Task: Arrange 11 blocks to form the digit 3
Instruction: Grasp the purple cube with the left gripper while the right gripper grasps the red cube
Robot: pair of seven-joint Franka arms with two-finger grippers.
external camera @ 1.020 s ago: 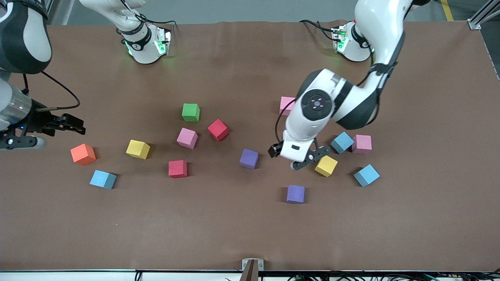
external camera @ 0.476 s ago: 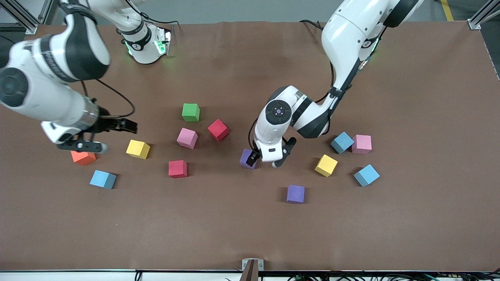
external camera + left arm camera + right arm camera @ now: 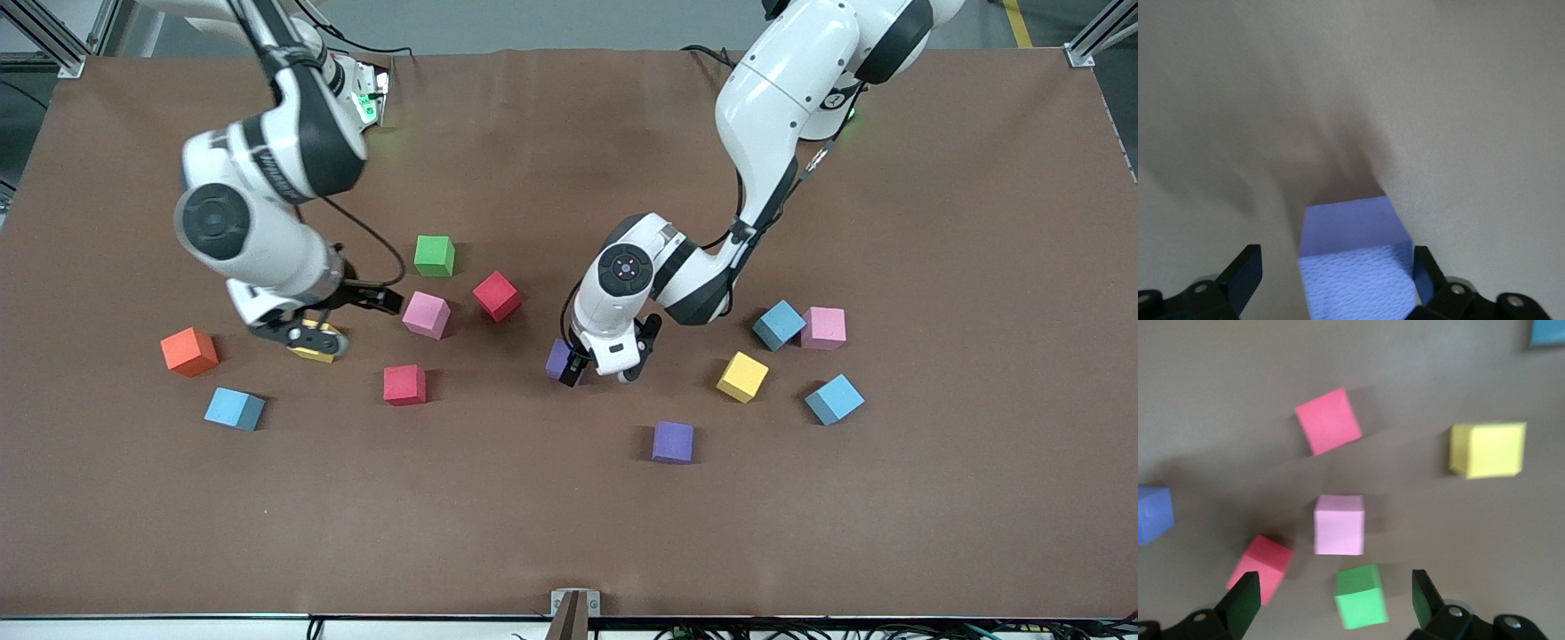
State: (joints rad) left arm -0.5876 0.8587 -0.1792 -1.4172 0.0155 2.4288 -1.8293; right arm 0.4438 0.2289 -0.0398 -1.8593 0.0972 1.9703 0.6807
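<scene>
I will next grab the purple block by its opposite sides with my left gripper, to build part of the digit 3.
My left gripper (image 3: 597,367) is low at a purple block (image 3: 559,359), open. In the left wrist view the purple block (image 3: 1355,263) sits between the open fingers (image 3: 1243,272), close against one of them. My right gripper (image 3: 308,336) is open over the green, pink and red blocks, and in the front view it partly hides a yellow block (image 3: 318,351). Its wrist view shows the open gripper (image 3: 1335,603) above a green block (image 3: 1361,595), a pink block (image 3: 1338,523) and two red blocks (image 3: 1328,420). On the table lie green (image 3: 434,255), red (image 3: 496,295), pink (image 3: 426,315) and red (image 3: 404,384) blocks.
An orange cube (image 3: 188,351) and a light blue block (image 3: 235,409) lie toward the right arm's end. A purple block (image 3: 673,442), yellow (image 3: 742,377), pink (image 3: 823,327) and two light blue blocks (image 3: 780,324) lie toward the left arm's end.
My left gripper moved from beside the yellow block to the purple block and came down around it. My right arm swung in from the table's end to above the green, pink and red blocks.
</scene>
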